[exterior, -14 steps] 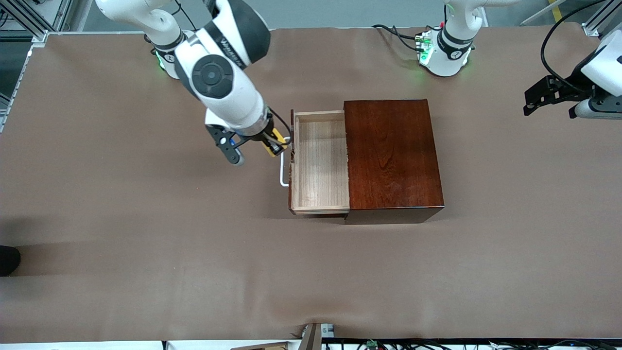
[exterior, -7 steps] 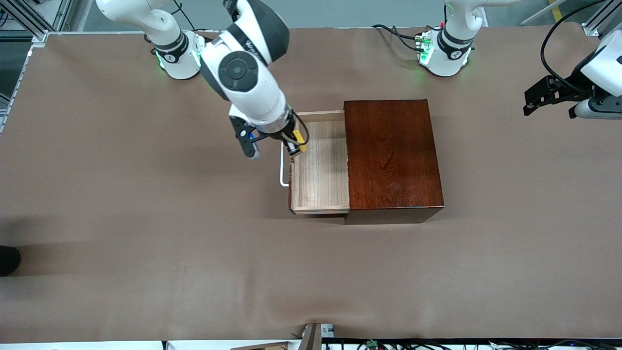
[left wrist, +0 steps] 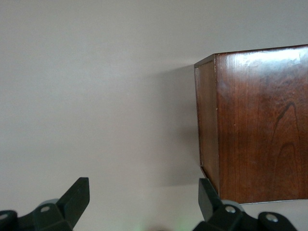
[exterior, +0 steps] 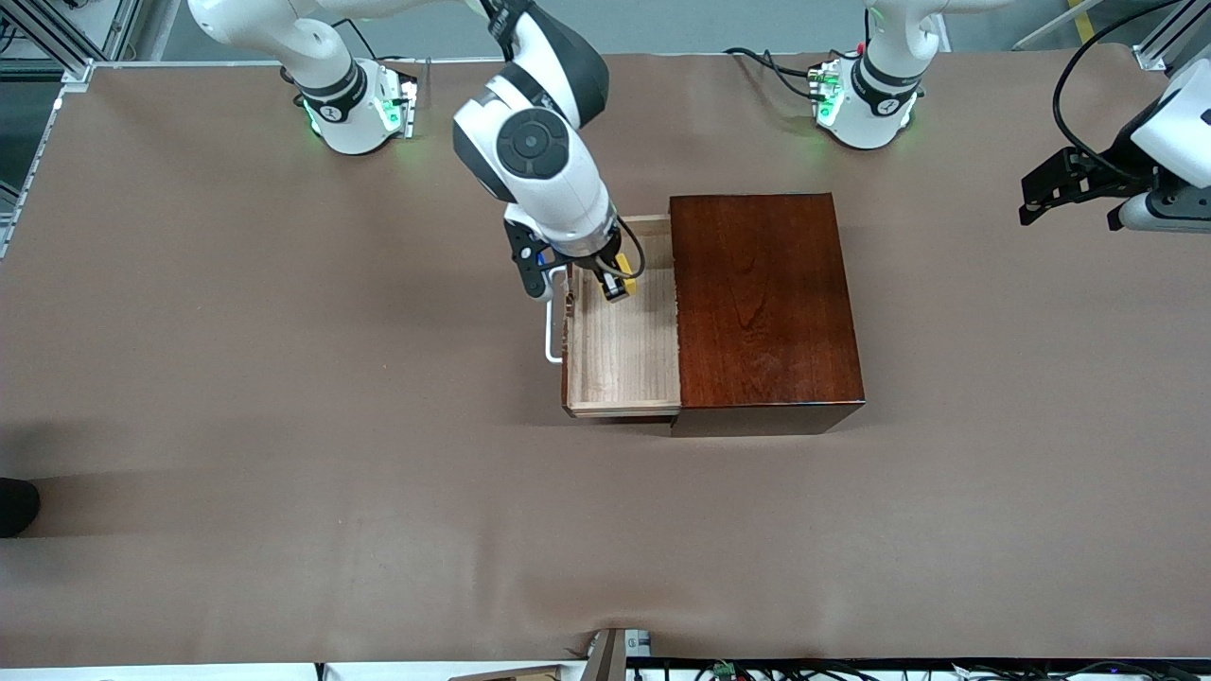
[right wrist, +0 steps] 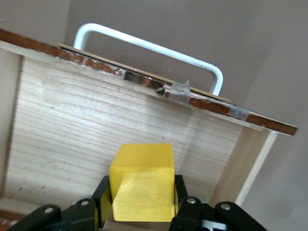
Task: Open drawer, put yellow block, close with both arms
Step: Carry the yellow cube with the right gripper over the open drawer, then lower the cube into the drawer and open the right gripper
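My right gripper needs to lower the yellow block (exterior: 624,286) (right wrist: 142,182) onto the drawer's bottom before it lets go, because the block is hanging above the drawer's bottom.
The drawer (exterior: 624,359) stands pulled out of the reddish-brown wooden box (exterior: 762,303), its pale wood floor bare, its white handle (exterior: 551,331) toward the right arm's end. My right gripper (exterior: 617,287) hangs over the drawer's part nearest the robot bases, shut on the yellow block (exterior: 624,286). In the right wrist view the yellow block (right wrist: 142,182) sits between the black fingers (right wrist: 102,195), above the drawer floor (right wrist: 96,130) with the handle (right wrist: 149,48). My left gripper (left wrist: 143,197) waits open and holds nothing, over the table's left-arm end (exterior: 1079,184), looking at the box (left wrist: 255,120).
Brown cloth covers the table (exterior: 284,426). The two green-lit arm bases (exterior: 355,109) (exterior: 866,99) stand along the table edge farthest from the front camera. Cables (exterior: 776,66) lie beside the left arm's base.
My right arm has carried the yellow block from beside the drawer front, over the handle, to above the drawer's inside. The left arm has not moved.
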Robot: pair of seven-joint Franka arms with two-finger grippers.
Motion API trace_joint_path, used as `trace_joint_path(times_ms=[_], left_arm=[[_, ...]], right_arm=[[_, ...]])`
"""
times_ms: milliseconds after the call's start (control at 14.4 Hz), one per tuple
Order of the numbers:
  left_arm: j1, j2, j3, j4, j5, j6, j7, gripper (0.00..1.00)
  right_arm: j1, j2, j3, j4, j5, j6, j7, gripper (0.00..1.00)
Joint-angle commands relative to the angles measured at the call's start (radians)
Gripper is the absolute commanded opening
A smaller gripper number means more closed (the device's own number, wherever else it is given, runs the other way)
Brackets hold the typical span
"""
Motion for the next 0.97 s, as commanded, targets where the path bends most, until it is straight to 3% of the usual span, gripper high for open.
trace_joint_path(times_ms=[0, 693, 901], left_arm=[[0.015, -0.011, -0.009, -0.005, -0.013, -0.008, 0.021, 1.00], [0.012, -0.005, -0.010, -0.003, -0.013, -0.008, 0.001, 1.00], [0.009, 0.006, -0.010, 0.001, -0.016, -0.008, 0.003, 1.00]], right_arm=[[0.015, 0.038, -0.016, 0.021, 0.000, 0.013, 0.043, 0.00], [-0.002, 0.084, -0.023, 0.013, -0.023, 0.048, 0.111, 0.00], [-0.002, 0.092, -0.023, -0.001, -0.024, 0.047, 0.149, 0.38]])
